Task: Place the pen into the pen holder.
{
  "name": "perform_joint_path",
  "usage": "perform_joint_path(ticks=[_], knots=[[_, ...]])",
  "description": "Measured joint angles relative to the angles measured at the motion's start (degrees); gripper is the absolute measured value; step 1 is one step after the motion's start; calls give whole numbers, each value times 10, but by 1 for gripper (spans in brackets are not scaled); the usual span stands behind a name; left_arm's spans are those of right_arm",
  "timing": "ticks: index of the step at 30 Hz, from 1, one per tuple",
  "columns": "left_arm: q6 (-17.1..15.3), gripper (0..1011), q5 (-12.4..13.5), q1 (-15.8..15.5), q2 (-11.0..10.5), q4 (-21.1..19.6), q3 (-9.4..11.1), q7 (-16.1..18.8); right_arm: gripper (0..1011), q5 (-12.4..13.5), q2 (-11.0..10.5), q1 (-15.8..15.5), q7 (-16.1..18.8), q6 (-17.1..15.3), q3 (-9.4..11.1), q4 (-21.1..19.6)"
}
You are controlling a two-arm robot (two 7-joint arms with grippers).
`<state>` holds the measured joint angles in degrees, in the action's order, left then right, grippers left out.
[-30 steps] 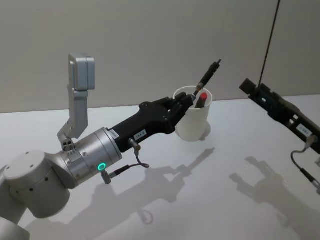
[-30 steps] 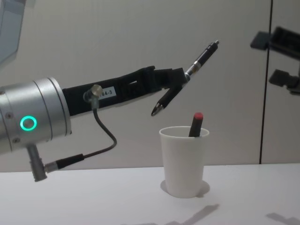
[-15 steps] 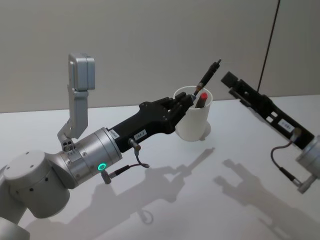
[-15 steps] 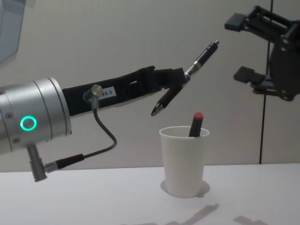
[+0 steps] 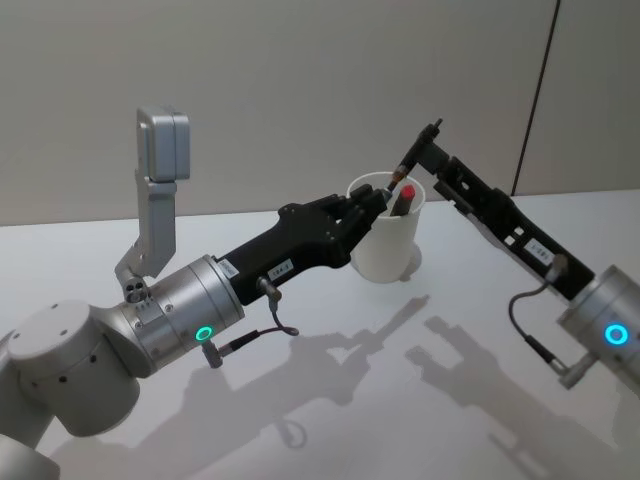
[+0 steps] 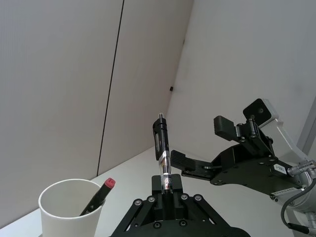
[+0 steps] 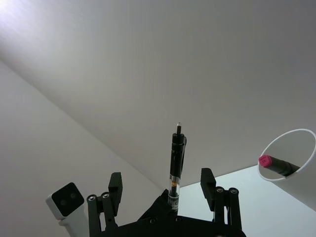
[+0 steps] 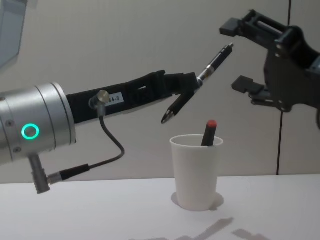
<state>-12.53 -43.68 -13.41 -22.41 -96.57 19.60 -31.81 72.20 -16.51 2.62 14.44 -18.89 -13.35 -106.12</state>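
My right gripper takes the black pen by its upper end (image 8: 223, 55) next, leaving the pen's tip free to go into the pen holder (image 8: 196, 172).
A black pen (image 8: 215, 62) slants over the pen holder (image 8: 196, 172), a white paper cup on the table. My left gripper (image 8: 195, 84) is shut on the pen's middle, and the tip points down towards the cup's rim. My right gripper (image 8: 235, 55) is open at the pen's upper end. In the right wrist view the pen (image 7: 176, 163) stands between the open fingers of the right gripper (image 7: 161, 182); they do not touch it. From the head, the pen (image 5: 415, 155) rises above the cup (image 5: 388, 245), left gripper (image 5: 385, 200) below, right gripper (image 5: 438, 168) beside it.
A red-capped marker (image 8: 209, 131) leans inside the cup, its cap above the rim; it also shows in the left wrist view (image 6: 101, 192). The white table (image 5: 330, 400) spreads around the cup, with a grey wall close behind it.
My right arm has swung in from the right, and its open gripper has reached the pen's upper end. The left gripper and the pen have not moved.
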Motion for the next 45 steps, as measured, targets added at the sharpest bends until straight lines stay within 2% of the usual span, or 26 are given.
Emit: perform_joint_path(ticks=[19, 28, 45], knots=[[0, 115, 0, 0, 0, 0, 0, 0, 1001, -46, 37, 12, -32, 48, -38, 6], [0, 116, 0, 0, 0, 0, 0, 0, 1001, -64, 43, 13, -50, 64, -47, 7], [0, 115, 0, 0, 0, 0, 0, 0, 1001, -78, 48, 14, -83, 87, -56, 8]])
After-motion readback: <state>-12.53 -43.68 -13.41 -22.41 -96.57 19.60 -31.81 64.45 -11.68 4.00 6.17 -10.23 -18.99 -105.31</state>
